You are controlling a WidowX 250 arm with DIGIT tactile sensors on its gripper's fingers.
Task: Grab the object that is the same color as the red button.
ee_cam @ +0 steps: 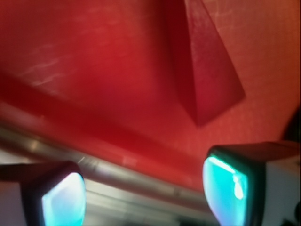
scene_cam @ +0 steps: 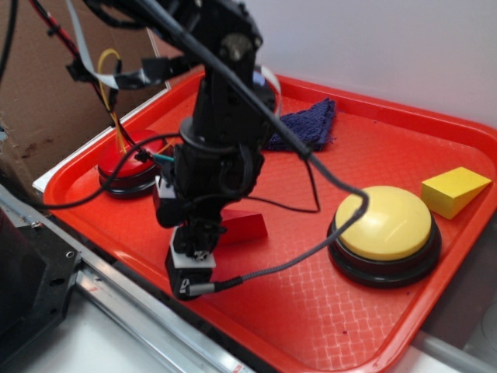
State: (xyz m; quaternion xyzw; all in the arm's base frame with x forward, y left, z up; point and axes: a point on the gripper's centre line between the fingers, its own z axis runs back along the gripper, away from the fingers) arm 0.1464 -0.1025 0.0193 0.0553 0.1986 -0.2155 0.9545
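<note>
My gripper should move about 5 cm in from the tray's edge toward the red wedge block (scene_cam: 245,225) and about 2 cm down next, before it closes. My fingers are still short of the block, so closing now would miss.
The object, a small matte red wedge block (scene_cam: 245,225), lies on the red tray (scene_cam: 311,311) near its front left. In the wrist view the wedge (ee_cam: 207,70) sits ahead and to the right of the fingers. The glossy red button (scene_cam: 124,166) on its black base stands at the tray's left, partly behind cables. My gripper (scene_cam: 203,233) hangs low just left of the wedge, above the tray's front rim. Seen from the wrist, the gripper (ee_cam: 146,197) is open, teal pads (ee_cam: 225,188) wide apart, with only the tray rim and a metal rail between them.
A yellow dome button (scene_cam: 386,225) stands at the tray's right, with a yellow wedge (scene_cam: 455,190) behind it. A dark blue cloth (scene_cam: 307,124) lies at the back. A metal rail (scene_cam: 116,295) runs along the tray's front edge. Cardboard (scene_cam: 46,93) stands at left.
</note>
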